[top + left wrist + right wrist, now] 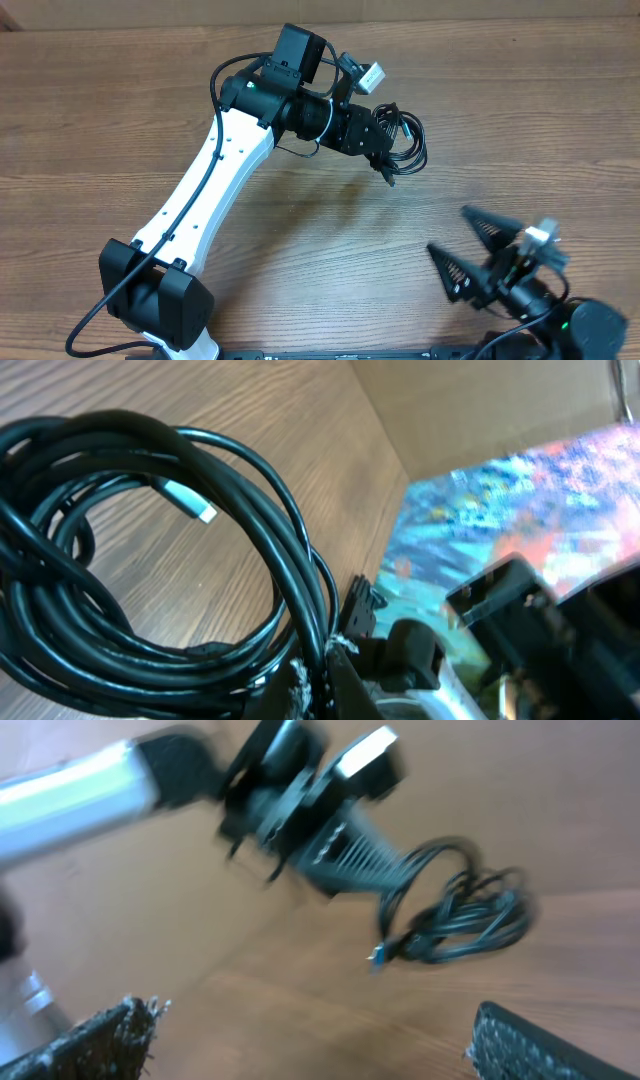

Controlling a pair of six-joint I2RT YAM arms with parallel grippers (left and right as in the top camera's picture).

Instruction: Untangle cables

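Note:
I need to grab the outer loops of the bundle with my right gripper next, opposite my left gripper's pinch, so the other cords stay free.
The cables (408, 138) form one black coiled bundle held in the air above the wooden table, right of centre at the back. My left gripper (384, 160) reaches in from the left and is shut on strands at the bundle's edge. In the left wrist view the coil (150, 550) fills the left side, a small pale plug tip (204, 513) shows inside it, and the left gripper (328, 678) pinches a few cords. My right gripper (470, 250) stands open at the front right, well clear of the bundle. Its view shows the right gripper (320, 1045) spread wide, with the bundle (460, 915) hanging beyond.
The white left arm (215, 175) runs diagonally from its base (155, 300) at the front left. The right arm's base (590, 330) sits at the front right corner. A blurred multicoloured surface (510, 500) shows beyond the table edge in the left wrist view.

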